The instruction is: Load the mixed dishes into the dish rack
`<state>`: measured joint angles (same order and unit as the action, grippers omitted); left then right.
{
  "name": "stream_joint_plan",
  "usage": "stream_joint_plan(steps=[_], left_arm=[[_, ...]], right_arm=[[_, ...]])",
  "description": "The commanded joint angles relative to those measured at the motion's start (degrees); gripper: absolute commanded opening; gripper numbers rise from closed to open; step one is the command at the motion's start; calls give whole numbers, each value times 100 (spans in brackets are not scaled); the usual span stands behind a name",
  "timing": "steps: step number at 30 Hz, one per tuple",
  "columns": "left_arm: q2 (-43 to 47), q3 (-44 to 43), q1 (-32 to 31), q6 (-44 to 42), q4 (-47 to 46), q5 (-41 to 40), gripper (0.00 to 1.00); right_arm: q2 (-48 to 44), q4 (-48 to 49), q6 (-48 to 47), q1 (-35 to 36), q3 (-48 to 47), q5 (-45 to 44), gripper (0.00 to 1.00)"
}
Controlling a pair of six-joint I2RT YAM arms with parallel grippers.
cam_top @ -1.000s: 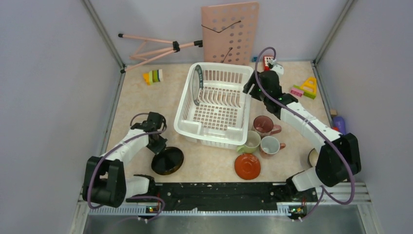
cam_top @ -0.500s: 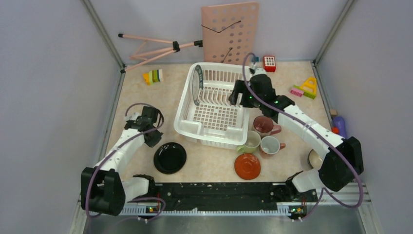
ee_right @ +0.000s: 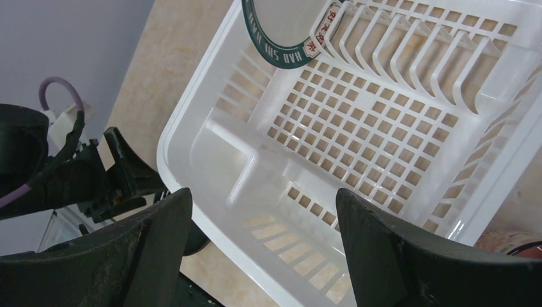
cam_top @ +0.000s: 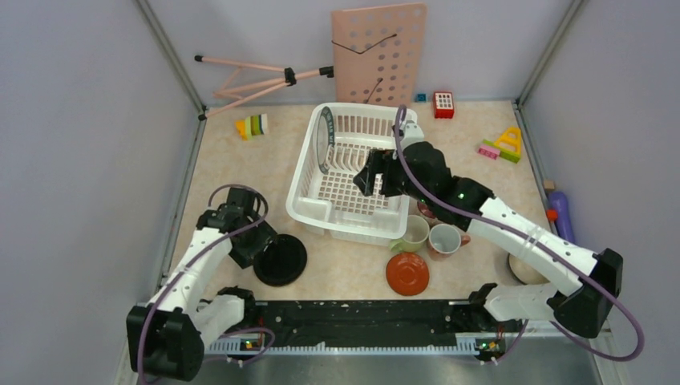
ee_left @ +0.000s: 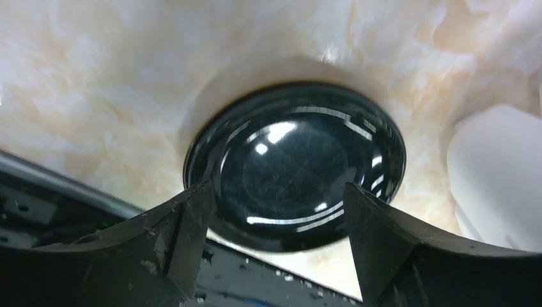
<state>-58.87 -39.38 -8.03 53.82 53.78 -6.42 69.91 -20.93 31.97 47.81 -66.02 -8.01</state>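
Next, my left gripper grabs the black plate (cam_top: 281, 259) by its rim away from the dish rack, which leaves the opposite rim free for my right gripper.
The black plate (cam_top: 281, 259) lies flat on the table near the left front. My left gripper (cam_top: 258, 245) stands open at its left rim; in the left wrist view the plate (ee_left: 294, 166) shows just beyond the spread fingers of the gripper (ee_left: 278, 198), and nothing is held. The white dish rack (cam_top: 303, 200) holds a green-rimmed plate (cam_top: 323, 140) upright at its far left. My right gripper (cam_top: 370, 175) hovers open and empty over the rack (ee_right: 192, 160). A maroon mug (cam_top: 431, 207), pale-green mug (cam_top: 414, 233), pink mug (cam_top: 445, 238) and orange saucer (cam_top: 407, 273) sit right of the rack.
A bowl (cam_top: 525, 269) is partly hidden under the right arm. A pink perforated board (cam_top: 381, 52) and a folded tripod (cam_top: 257, 76) lean at the back wall. Toy blocks (cam_top: 252, 126) lie behind the rack and at the right (cam_top: 505, 143). A purple object (cam_top: 559, 204) lies by the right wall.
The black plate, tilted at the left gripper a second ago, now lies flat, and that gripper has opened beside it. The right gripper swung left from the rack's far right corner to over it.
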Motion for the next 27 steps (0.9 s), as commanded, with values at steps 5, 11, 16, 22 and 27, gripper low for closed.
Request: stream_joint_plan(steps=[5,11,16,22,27], left_arm=[[1010,-80,-523,995,1606,532,81],[683,436,-1249,1858,1472,893,85],[100,537,-2063,2596,1126,774,86],[56,1233,-2077,3125,-197,518,85],[150,1599,-2087,3488,-742,120,82]], right_arm=[[-269,-73,-135,-9,-56,-455,83],[-466,0,-101,-6,94,-558,83],[-637,-18,-114,-6,190,-656,84],[-814,-6,-185,-12,309,-790,87],[-872,-59,-250,-12,285,-865,87]])
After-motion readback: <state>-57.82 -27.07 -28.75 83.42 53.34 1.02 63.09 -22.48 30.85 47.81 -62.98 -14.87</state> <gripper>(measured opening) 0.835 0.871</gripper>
